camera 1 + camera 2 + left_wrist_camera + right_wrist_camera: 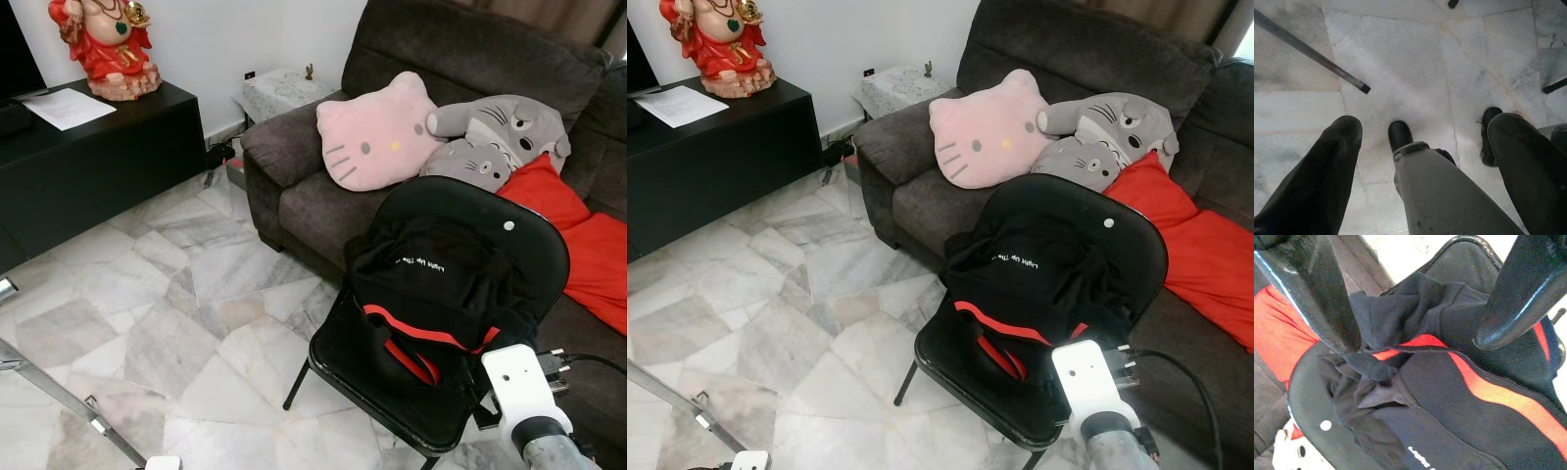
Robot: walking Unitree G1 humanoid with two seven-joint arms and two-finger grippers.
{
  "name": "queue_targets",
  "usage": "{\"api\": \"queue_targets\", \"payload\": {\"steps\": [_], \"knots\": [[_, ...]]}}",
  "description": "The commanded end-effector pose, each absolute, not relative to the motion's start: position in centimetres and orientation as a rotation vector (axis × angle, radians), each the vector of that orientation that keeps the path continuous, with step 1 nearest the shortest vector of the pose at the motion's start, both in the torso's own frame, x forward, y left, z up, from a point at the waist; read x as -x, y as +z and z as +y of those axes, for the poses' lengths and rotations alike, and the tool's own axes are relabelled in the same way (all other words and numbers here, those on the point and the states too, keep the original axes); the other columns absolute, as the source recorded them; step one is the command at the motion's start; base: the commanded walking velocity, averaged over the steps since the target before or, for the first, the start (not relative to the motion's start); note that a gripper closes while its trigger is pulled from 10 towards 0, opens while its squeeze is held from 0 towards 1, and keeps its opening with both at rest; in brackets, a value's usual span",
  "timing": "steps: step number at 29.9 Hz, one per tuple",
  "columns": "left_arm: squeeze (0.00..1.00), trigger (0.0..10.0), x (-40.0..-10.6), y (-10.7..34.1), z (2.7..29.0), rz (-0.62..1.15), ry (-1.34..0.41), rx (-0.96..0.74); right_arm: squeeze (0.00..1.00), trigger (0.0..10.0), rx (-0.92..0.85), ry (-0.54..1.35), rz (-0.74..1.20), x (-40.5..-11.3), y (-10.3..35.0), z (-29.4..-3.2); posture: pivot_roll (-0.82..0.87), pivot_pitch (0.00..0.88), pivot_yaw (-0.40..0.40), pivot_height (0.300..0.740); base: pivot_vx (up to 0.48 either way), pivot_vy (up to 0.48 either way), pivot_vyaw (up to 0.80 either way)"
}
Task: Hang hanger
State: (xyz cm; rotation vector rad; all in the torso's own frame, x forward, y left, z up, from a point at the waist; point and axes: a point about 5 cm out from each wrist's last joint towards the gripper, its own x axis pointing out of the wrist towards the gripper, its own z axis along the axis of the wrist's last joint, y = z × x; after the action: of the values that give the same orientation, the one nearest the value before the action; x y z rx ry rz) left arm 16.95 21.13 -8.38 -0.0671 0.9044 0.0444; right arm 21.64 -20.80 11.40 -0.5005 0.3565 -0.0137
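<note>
The garment's red-striped edge [1422,342] stands up in a fold while the rest lies slack on the chair, so my right gripper should pinch that edge next.
A black garment with a red stripe [431,284] lies bunched on a black chair [529,235] in front of the sofa. My right arm's white wrist [519,387] is at the chair's near right corner. In the right wrist view my right gripper [1420,345] hangs open just above the garment [1449,396], one fingertip [1347,333] touching a raised fold. What lies under the folds is hidden. My left gripper [1427,127] is open, points down at the marble floor beside my leg [1444,191], and holds nothing.
A dark sofa [313,196] behind the chair carries a pink cat cushion [377,132], grey plush toys [500,132] and a red cloth [588,245]. A black cabinet [98,157] with a red figurine [106,44] stands at left. A metal bar [59,392] crosses the floor near my left side.
</note>
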Motion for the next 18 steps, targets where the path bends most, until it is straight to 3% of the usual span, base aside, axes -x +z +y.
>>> {"api": "queue_targets", "payload": {"steps": [1,18], "knots": [[0.0,10.0,-16.3,-8.7,21.1,0.933,0.057,0.085,0.0,10.0,0.515,-0.001,0.391,-21.7,11.1,-20.9,-0.21,0.105,-0.074,0.74,0.0,0.0,0.0],[0.0,10.0,-15.7,-8.9,21.7,0.951,0.068,0.08,0.0,10.0,0.562,-0.034,0.325,-23.8,12.1,-21.5,-0.21,0.112,-0.071,0.74,0.0,0.0,0.0]]}}
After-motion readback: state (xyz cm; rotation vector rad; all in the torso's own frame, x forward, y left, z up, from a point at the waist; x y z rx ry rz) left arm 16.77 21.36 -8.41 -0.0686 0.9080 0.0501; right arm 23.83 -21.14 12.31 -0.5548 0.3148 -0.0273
